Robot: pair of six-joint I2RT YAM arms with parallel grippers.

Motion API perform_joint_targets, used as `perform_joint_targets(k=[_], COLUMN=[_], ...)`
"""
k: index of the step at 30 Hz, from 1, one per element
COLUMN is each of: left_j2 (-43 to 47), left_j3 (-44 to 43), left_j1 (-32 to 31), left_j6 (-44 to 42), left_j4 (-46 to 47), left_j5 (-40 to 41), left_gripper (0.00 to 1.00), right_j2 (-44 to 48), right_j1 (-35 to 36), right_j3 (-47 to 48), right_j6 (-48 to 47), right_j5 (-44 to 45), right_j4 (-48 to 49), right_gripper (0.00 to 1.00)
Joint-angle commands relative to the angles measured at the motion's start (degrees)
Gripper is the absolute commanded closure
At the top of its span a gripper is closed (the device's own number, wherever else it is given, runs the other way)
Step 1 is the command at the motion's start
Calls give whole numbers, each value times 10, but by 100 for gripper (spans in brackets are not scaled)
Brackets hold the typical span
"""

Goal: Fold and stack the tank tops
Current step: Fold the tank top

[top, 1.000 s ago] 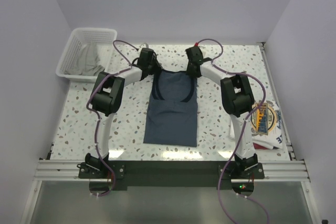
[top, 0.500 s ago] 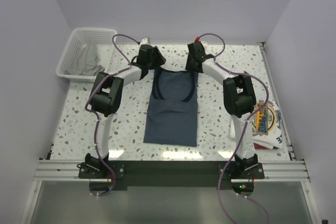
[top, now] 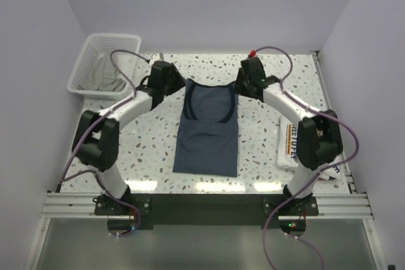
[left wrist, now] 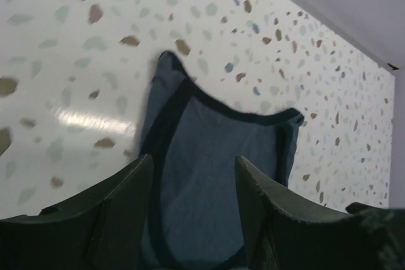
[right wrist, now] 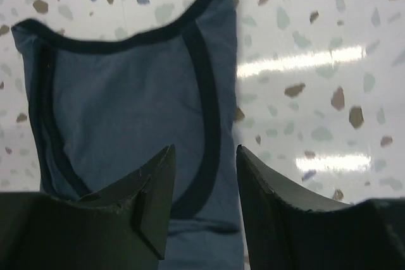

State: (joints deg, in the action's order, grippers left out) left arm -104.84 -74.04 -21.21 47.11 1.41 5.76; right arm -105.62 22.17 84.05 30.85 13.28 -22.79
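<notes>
The robot should next fold the hem of the blue tank top toward the straps, so its left gripper should grab the blue tank top by its near hem corner [top: 176, 169].
The slate-blue tank top [top: 207, 128] lies flat in the middle of the table, straps toward the far side, with navy trim round its neck and armholes. My left gripper [top: 173, 83] hovers just left of its left strap, open and empty. In the left wrist view the blue tank top [left wrist: 212, 156] shows between the spread fingers [left wrist: 126, 210]. My right gripper [top: 246, 84] hovers beside the right strap, also open and empty. The trim of the blue tank top [right wrist: 126, 105] shows between its fingers [right wrist: 155, 188]. The white tank top [top: 290, 143] lies at the right, partly behind my right arm.
A white mesh basket [top: 95, 47] holding grey cloth stands at the far left corner. The table's right rail [top: 332, 112] runs close by the white top. The walls close in on the left, far and right sides.
Both grippers have opened and drawn away sideways from the blue top's straps. Both elbows swung outward, the right one now over the white top. The blue top stays flat.
</notes>
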Motion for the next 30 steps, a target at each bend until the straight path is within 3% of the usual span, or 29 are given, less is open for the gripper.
perform_joint_targets(k=[1, 7, 15, 21, 30], left_j2=[140, 340, 496, 498, 478], left_j3=[112, 339, 436, 473, 509], left_j1=[-42, -135, -189, -196, -204], left_j6=[57, 96, 130, 141, 140], left_j4=[-133, -247, -339, -335, -296], left_j5=[81, 114, 52, 4, -47], left_gripper=[41, 36, 37, 40, 44], right_j2=[125, 328, 489, 496, 482], right_j1=[18, 98, 157, 211, 224], right_j3=[-139, -357, -520, -569, -623], right_j6=[37, 96, 187, 250, 305], right_j5=[-36, -84, -130, -162, -193], right_j4=[-26, -63, -105, -83, -16], right_gripper=[53, 53, 54, 54, 54])
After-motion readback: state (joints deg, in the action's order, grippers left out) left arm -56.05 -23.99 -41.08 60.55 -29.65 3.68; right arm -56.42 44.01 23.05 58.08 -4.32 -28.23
